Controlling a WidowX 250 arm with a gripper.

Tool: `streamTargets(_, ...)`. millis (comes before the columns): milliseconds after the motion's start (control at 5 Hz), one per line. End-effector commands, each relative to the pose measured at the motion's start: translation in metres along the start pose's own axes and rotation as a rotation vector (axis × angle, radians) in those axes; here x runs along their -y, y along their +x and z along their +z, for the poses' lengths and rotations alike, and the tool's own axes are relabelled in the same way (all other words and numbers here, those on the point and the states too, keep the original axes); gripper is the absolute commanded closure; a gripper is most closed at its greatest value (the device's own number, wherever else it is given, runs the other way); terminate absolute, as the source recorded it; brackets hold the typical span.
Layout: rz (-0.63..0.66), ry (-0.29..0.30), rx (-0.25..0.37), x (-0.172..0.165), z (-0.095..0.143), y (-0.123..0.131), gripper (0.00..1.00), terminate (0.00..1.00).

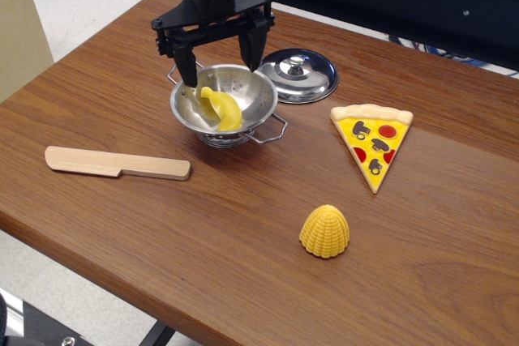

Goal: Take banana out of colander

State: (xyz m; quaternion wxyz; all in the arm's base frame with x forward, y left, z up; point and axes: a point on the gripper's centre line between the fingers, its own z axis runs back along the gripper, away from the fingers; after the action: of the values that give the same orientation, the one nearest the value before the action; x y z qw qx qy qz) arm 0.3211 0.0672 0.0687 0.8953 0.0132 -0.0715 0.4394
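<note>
The yellow banana is in the colander (pixel 258 108). My gripper will grab it by its curved body (pixel 225 108) to take it out.
The yellow banana (pixel 221 108) lies curved inside the shiny steel colander (pixel 258 108), which stands left of the table's middle. My black gripper (pixel 220 70) hangs open just above the colander's far rim, one finger over the left rim and one over the right rim. It holds nothing. The banana sits below and between the two fingers.
A flat steel lid with a knob (pixel 298 74) lies just right of the colander. A toy pizza slice (pixel 372 140) is further right. A ribbed yellow corn piece (pixel 325 231) sits at the front. A wooden knife (pixel 116 164) lies at the left front.
</note>
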Motion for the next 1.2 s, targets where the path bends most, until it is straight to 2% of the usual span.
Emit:
streamTargets(0, -0.018, 0.042, -0.048, -0.001, -0.013, 0.004, 0.0, 0.0)
streamTargets(200, -0.02, 0.045, -0.091, 0.005, -0.019, 0.005, 0.0, 0.0)
streamTargets(400, 0.006, 0.017, -0.09, 0.01, -0.017, 0.003, 0.0, 0.0)
streamTargets(1000, 0.041, 0.035, -0.038, 0.007, -0.034, 0.0, 0.0, 0.0)
